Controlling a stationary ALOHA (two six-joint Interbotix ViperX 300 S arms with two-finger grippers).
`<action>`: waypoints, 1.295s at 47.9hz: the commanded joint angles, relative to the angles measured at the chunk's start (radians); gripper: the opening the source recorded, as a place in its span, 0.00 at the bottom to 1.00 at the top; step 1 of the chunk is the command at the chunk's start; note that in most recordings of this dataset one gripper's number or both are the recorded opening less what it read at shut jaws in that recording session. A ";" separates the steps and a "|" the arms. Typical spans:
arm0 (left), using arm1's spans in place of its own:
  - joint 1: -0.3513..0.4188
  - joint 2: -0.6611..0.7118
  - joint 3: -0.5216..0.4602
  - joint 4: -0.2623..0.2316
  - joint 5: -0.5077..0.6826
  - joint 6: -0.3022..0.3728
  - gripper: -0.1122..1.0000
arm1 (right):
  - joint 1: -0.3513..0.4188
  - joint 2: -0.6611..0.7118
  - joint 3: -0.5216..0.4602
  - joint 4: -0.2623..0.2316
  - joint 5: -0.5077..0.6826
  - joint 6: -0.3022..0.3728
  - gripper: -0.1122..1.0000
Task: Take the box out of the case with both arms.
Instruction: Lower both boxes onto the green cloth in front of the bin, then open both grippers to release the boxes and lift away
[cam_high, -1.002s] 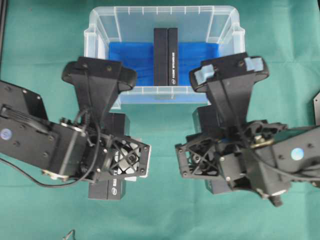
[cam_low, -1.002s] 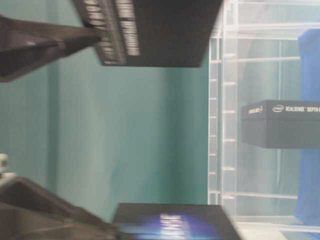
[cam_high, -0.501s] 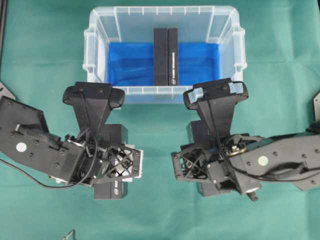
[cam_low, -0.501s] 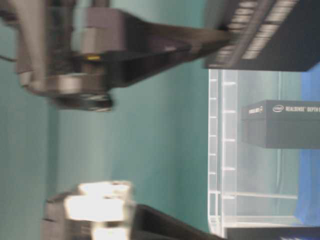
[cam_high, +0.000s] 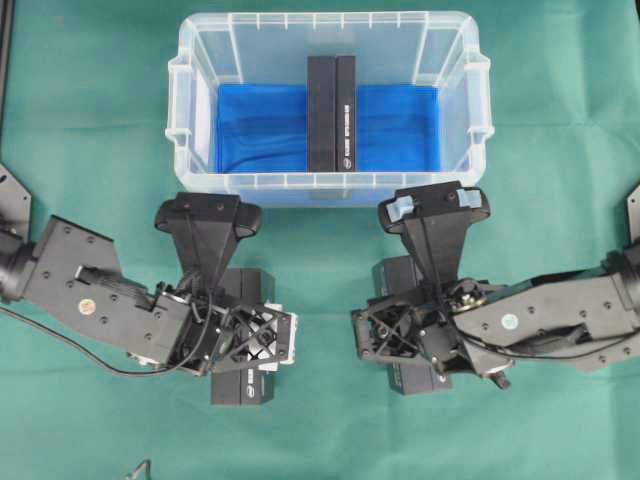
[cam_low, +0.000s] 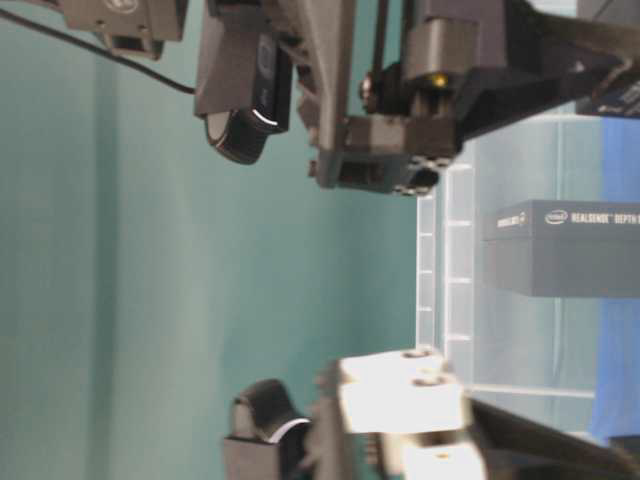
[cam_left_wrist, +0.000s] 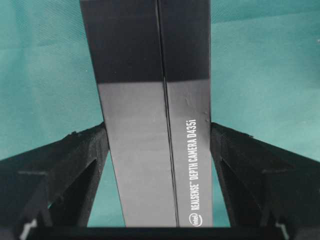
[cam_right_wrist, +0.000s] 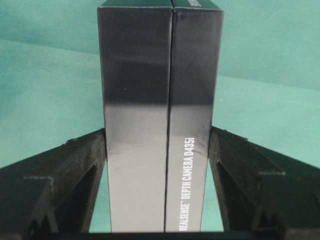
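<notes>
My left gripper opens next, since the held box lies low on the green cloth in front of the case and would stay on the cloth.
The clear case stands at the back with a blue liner. One black box stands on edge inside it, also seen through the wall. My left gripper points down, in front of the case, shut on the sides of a second black box. In the left wrist view both fingers press that box. My right gripper is shut the same way on a third black box, seen close in the right wrist view. Both held boxes lie lengthwise, low over the green cloth; whether they touch it I cannot tell.
Each arm's camera bar, left and right, hangs just in front of the case's front wall. Black plates sit at the left edge and right edge. A cable trails from the left arm.
Both arms have drawn back from over the case's front rim toward the near side and come down lower, each still carrying its box. The box in the case has not moved.
</notes>
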 joint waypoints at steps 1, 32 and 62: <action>-0.003 -0.014 -0.005 -0.008 -0.026 -0.002 0.67 | 0.006 -0.020 -0.003 -0.002 -0.009 0.000 0.71; 0.005 -0.020 -0.008 -0.020 -0.031 0.003 0.92 | 0.005 -0.021 -0.003 -0.006 -0.020 -0.012 0.95; 0.002 -0.075 -0.061 -0.020 0.009 0.006 0.92 | 0.005 -0.089 -0.054 -0.017 0.043 -0.012 0.92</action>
